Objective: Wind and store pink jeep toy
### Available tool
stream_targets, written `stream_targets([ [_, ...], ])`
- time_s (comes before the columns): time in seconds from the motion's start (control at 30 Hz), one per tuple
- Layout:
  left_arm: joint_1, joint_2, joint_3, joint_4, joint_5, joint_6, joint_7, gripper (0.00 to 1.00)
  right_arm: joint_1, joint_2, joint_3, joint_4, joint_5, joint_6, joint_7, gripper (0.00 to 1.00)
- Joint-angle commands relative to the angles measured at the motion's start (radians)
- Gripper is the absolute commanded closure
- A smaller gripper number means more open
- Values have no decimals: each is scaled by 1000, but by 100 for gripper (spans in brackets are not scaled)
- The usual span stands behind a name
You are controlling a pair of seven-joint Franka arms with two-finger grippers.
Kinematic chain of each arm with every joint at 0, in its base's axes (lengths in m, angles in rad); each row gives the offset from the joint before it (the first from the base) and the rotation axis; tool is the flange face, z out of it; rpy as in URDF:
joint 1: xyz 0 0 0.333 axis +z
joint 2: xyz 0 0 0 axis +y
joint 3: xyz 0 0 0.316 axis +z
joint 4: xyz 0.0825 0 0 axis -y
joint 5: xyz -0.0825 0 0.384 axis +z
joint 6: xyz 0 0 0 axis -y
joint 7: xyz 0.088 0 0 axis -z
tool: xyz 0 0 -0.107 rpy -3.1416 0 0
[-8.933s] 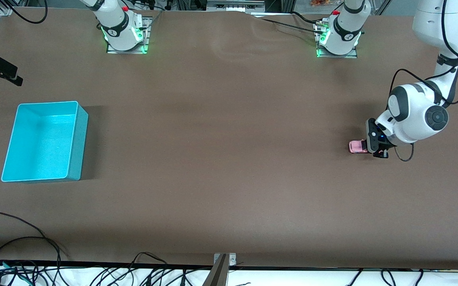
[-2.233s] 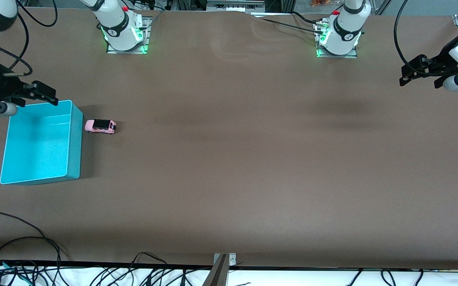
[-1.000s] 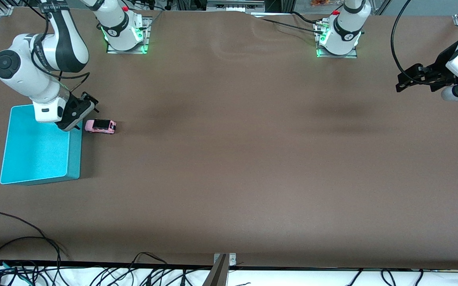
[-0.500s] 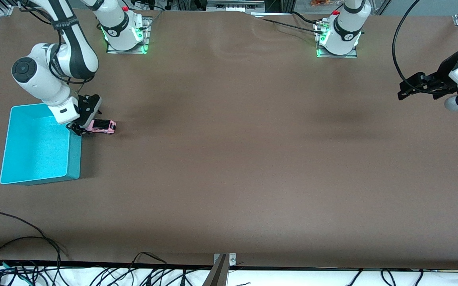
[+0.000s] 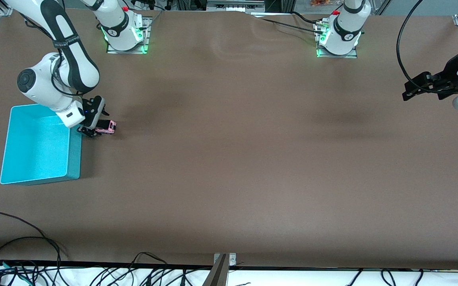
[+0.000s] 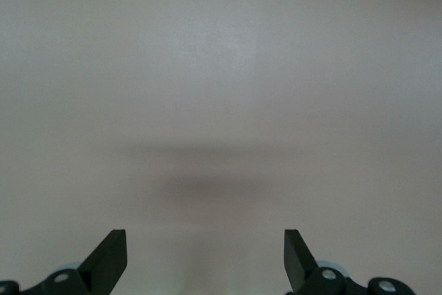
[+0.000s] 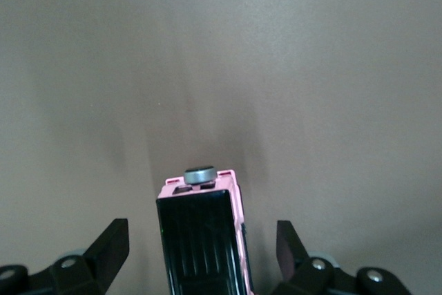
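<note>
I need to close my right gripper now, and it would catch the pink jeep toy (image 5: 106,126), because the jeep's sides are between its open fingers.
The pink jeep toy (image 5: 106,126) stands on the brown table beside the turquoise bin (image 5: 38,145), toward the right arm's end. My right gripper (image 5: 92,128) is low over the jeep's end nearest the bin, fingers open on either side of it. In the right wrist view the jeep (image 7: 204,236), pink with a black roof, sits between the open fingers (image 7: 110,243) without touching them. My left gripper (image 5: 416,86) is open and empty, held up at the left arm's end of the table, waiting; the left wrist view shows its gripper (image 6: 206,257) over bare table.
The turquoise bin has nothing in it and its wall is close beside the right gripper. Cables (image 5: 22,254) lie along the table's edge nearest the front camera. The two arm bases (image 5: 123,31) stand at the top of the front view.
My right gripper has come down from over the bin's corner and moved onto the jeep's bin-side end, straddling it. The left gripper has drifted slightly toward the table's end. The jeep has not moved.
</note>
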State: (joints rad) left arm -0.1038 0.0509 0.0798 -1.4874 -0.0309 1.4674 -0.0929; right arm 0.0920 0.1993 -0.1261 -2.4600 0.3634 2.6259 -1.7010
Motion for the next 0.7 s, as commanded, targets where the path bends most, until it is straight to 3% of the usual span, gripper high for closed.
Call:
stream_targets([
  [0.0,4,17,1,36,-3,-27,-1,0,-5,23,11,3,25,48,-35,5],
  [0.17,4,17,1,36,-3,-27,-1,0,-5,42,13,3,26,51,-37,17],
  [0.33,6,15,1,36,-3,-29,-1,0,-5,32,13,3,28,51,-29,53],
  [0.4,6,15,1,36,-3,-29,-1,0,-5,22,13,3,26,49,-26,62],
  [0.67,6,15,1,36,-4,-29,-4,0,0,-32,22,32,9,40,-12,71],
])
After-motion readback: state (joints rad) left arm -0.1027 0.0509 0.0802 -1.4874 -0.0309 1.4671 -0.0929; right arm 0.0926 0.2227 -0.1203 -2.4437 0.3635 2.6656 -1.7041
